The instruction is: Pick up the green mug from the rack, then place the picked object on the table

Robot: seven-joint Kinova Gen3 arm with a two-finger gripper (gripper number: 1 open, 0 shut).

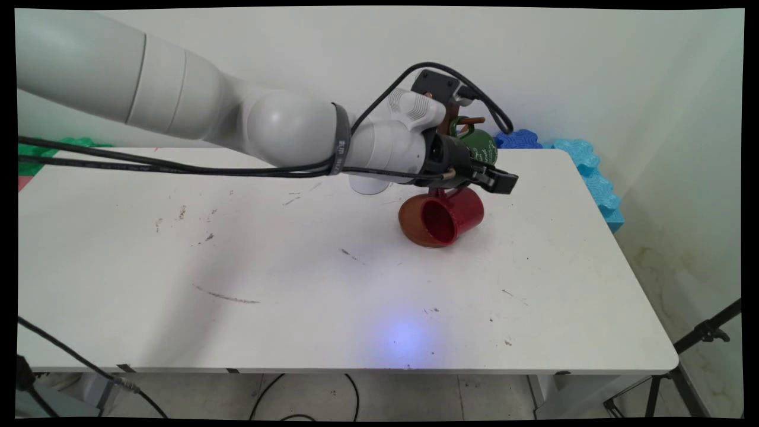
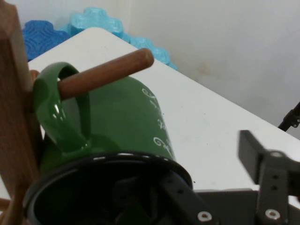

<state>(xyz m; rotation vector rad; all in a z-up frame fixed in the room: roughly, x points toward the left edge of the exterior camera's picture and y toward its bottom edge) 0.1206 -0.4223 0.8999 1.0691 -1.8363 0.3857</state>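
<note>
Next, my gripper picks up the green mug by its black rim, which leaves the mug's handle free to slide off the wooden peg (image 2: 112, 72).
A dark green mug (image 1: 481, 147) with white lettering hangs by its handle on a peg (image 2: 108, 72) of a wooden mug rack (image 2: 14, 117) at the table's back right. My gripper (image 1: 497, 177) is open and level, right at the mug's black rim (image 2: 108, 157). One finger (image 2: 251, 154) stands free to the mug's right. The other is hidden at the mug's mouth. Just below the gripper a red mug (image 1: 453, 216) lies tilted with its opening toward the camera, against the rack's brown round base (image 1: 412, 228). Whether it hangs from a lower peg I cannot tell.
A white cup (image 1: 367, 185) stands partly hidden behind the arm. Dark blue (image 1: 519, 140) and light blue foam pieces (image 1: 593, 175) line the table's back right edge. Green foam (image 1: 71, 142) lies at the back left. A black tripod (image 1: 699, 338) stands off the table's right.
</note>
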